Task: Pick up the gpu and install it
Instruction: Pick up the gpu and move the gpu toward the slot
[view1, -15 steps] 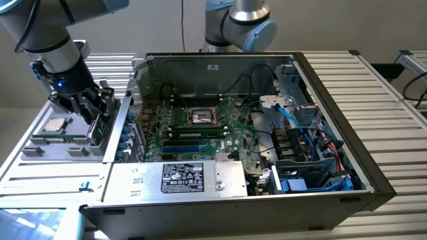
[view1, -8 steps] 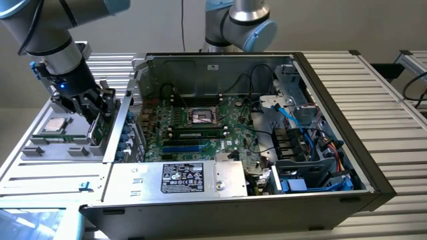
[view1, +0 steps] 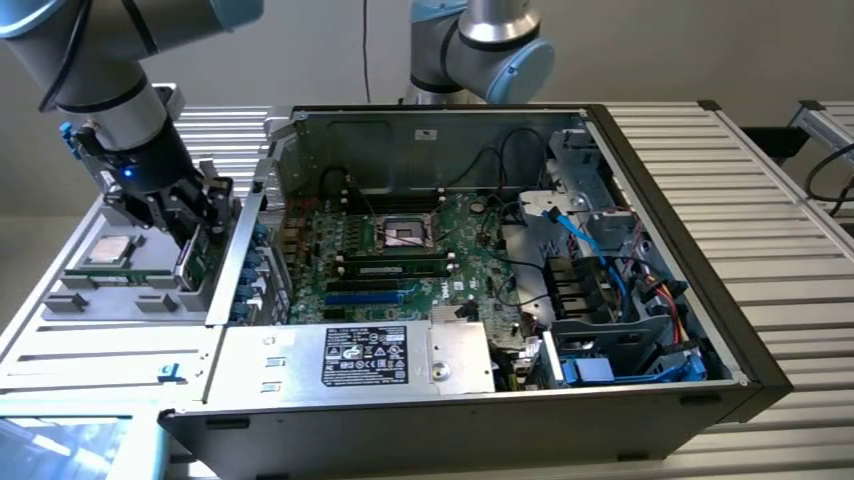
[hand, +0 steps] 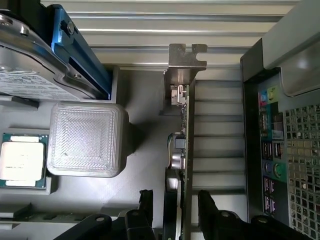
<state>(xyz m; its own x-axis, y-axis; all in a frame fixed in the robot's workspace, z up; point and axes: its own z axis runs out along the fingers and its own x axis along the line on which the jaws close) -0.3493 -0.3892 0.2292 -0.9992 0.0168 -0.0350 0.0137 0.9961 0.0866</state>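
Observation:
The gripper's fingers reach down on either side of the GPU (hand: 184, 131), near its green board (hand: 188, 190), so the gripper is ready and needs to close on the GPU.
The gpu (hand: 184, 131) stands on edge in a slot of the grey parts tray (hand: 145, 130), its silver end bracket (hand: 186, 64) at the far end. My gripper (hand: 176, 207) is open and straddles the card, one black finger (hand: 146, 202) on each side with a small gap to the board. In the exterior view, the gripper (view1: 180, 218) hangs over the tray (view1: 80, 300) at the exterior view's left, just outside the computer case, with the green card (view1: 200, 262) below it.
On the tray lie a CPU (hand: 22, 161), a grey textured block (hand: 87, 140) and a silver labelled hard drive in a blue carrier (hand: 35, 65). The open computer case (view1: 667, 250) shows its motherboard (view1: 400, 250) and power supply (view1: 380, 355). A second arm (view1: 481, 50) stands behind it.

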